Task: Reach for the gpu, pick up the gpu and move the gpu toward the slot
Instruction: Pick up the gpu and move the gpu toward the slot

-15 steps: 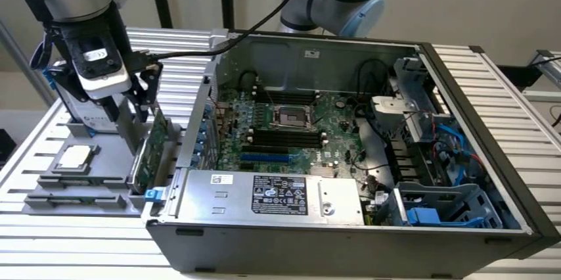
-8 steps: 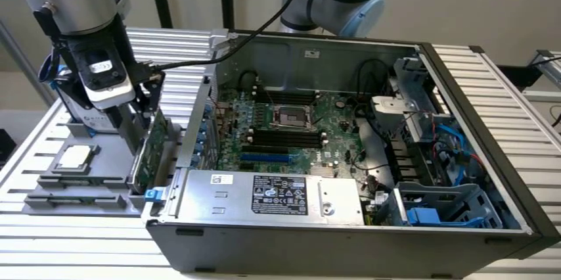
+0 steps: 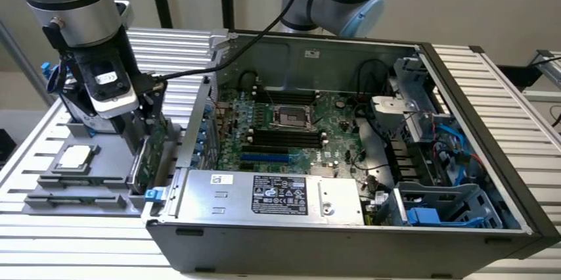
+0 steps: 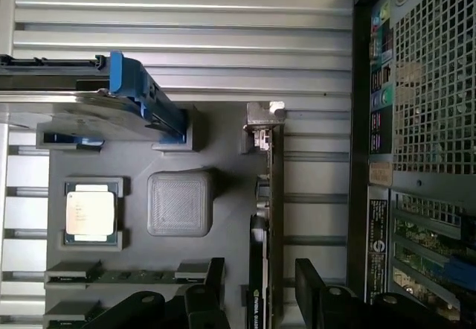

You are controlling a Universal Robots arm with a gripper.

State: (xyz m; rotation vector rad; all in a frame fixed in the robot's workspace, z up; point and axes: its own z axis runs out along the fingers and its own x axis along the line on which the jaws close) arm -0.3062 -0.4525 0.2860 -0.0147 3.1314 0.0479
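Observation:
The grey holder [image 3: 136, 201] surrounds the GPU's lower corners. To move the GPU, my gripper picks it up by the middle of its free upper edge next.
The gpu [image 4: 273, 217] stands on edge in the grey holder tray [image 4: 223, 143], a thin green card with its silver bracket [image 4: 264, 117] at one end. My gripper [image 4: 260, 275] is open and straddles the card, one black finger [image 4: 215, 278] on one side and the other finger [image 4: 309, 283] on the other, with gaps on both sides. In the exterior view the gripper [image 3: 146, 125] hangs over the gpu [image 3: 156, 140] at the exterior view's left, beside the open computer case [image 3: 456, 181]. The blue slot [image 3: 263, 159] lies on the motherboard inside.
The tray also holds a square silver chip [image 4: 91, 214], a silver hard drive with a blue frame [image 4: 126, 94], memory sticks [image 4: 111, 275] and a grey square block [image 4: 178, 202]. The case's perforated wall [image 4: 431, 83] is close beside the gpu. A power supply [image 3: 272, 194] fills the case's front.

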